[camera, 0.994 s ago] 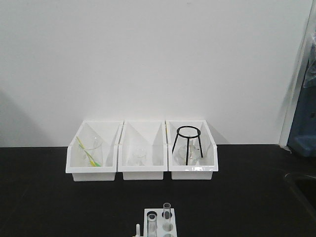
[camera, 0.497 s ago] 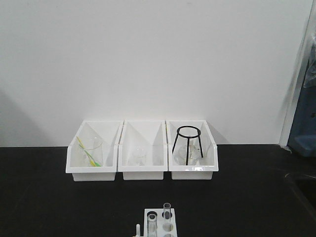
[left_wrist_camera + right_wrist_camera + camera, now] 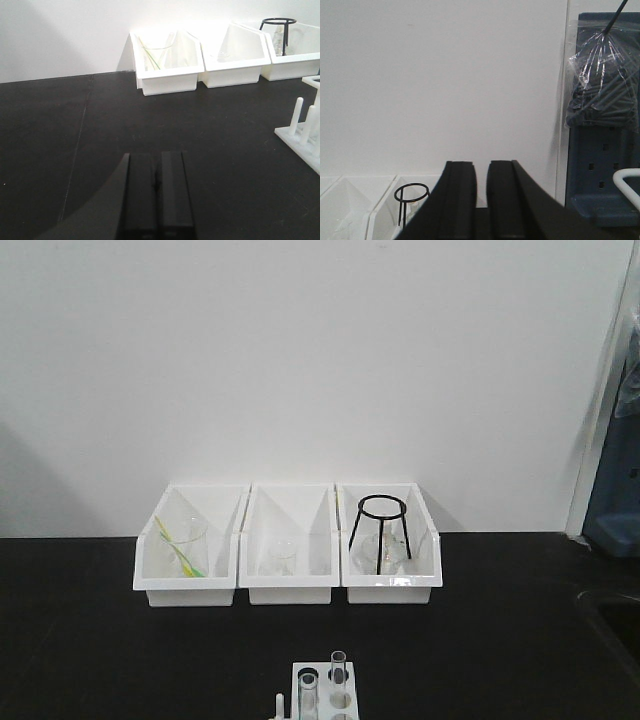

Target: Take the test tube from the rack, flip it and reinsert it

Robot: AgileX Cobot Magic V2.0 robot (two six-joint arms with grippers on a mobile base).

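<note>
I need to lift, tilt and reinsert the tube, so next my right gripper should grab the upper body of the taller test tube in the rack.
The white rack (image 3: pixel 325 692) stands at the table's front edge in the front view, cut off by the frame's bottom. Two clear test tubes stand upright in it: a taller one (image 3: pixel 338 670) and a lower one (image 3: pixel 307 690) to its left. In the left wrist view the rack (image 3: pixel 306 131) shows at the right edge with its short pegs. My left gripper (image 3: pixel 157 159) hovers low over the black table left of the rack, shut and empty. My right gripper (image 3: pixel 481 166) points at the back wall, jaws a narrow slit apart with nothing between them. Neither gripper shows in the front view.
Three white bins (image 3: pixel 288 545) line the back wall, holding a beaker with a green-yellow stick (image 3: pixel 185 548), a small beaker (image 3: pixel 281 558), and a black wire tripod (image 3: pixel 381 532) over a flask. A blue pegboard panel with a plastic bag (image 3: pixel 602 90) stands at the right.
The rack, tubes and bins have not moved. Only a faint dark outline at the table's right edge shifts slightly.
</note>
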